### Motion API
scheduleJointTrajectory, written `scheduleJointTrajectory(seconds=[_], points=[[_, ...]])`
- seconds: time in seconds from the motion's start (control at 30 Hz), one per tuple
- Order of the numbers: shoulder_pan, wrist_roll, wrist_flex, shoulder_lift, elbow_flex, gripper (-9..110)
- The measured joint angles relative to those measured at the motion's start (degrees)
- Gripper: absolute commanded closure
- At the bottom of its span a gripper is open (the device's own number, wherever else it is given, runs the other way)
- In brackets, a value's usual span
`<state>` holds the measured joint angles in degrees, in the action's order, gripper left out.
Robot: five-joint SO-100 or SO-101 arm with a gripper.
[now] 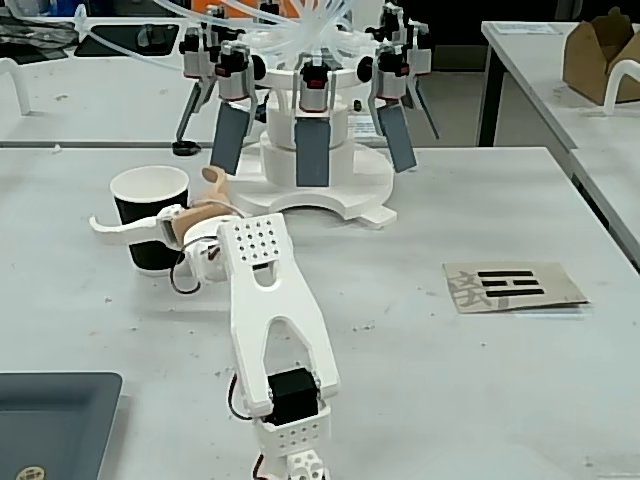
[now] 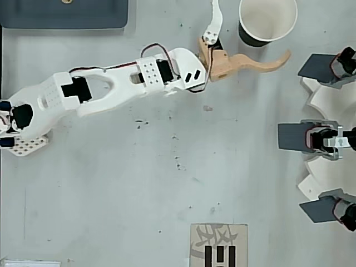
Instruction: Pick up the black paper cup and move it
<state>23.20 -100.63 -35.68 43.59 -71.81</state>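
My gripper picks up the black paper cup by its black side [image 1: 143, 211] next, to move it.
The black paper cup [image 1: 148, 252] [image 2: 267, 19] stands upright on the grey table, white inside showing, at the top of the overhead view. My gripper [image 1: 150, 197] [image 2: 251, 28] is open wide around it. The white finger [image 2: 213, 25] lies to the cup's left in the overhead view, with a gap between them. Just below the cup runs the tan finger [image 2: 253, 62], a thin gap away. In the fixed view the white finger [image 1: 125, 228] crosses in front of the cup's wall. Nothing is gripped.
A white round fixture [image 1: 320, 185] [image 2: 318, 97] with several dark-paddled units stands close beyond the cup. A card with black marks [image 1: 512, 286] [image 2: 218, 245] lies flat on the table. A dark tray [image 1: 50, 420] [image 2: 67, 14] sits by the arm's base.
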Motion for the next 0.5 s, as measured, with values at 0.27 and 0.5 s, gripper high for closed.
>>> scheduleJointTrajectory(seconds=[0.27,0.5], points=[[0.5,0.8,2.5,-5.2,8.9,49],[1.2,1.5,4.5,-9.1,14.8,49]])
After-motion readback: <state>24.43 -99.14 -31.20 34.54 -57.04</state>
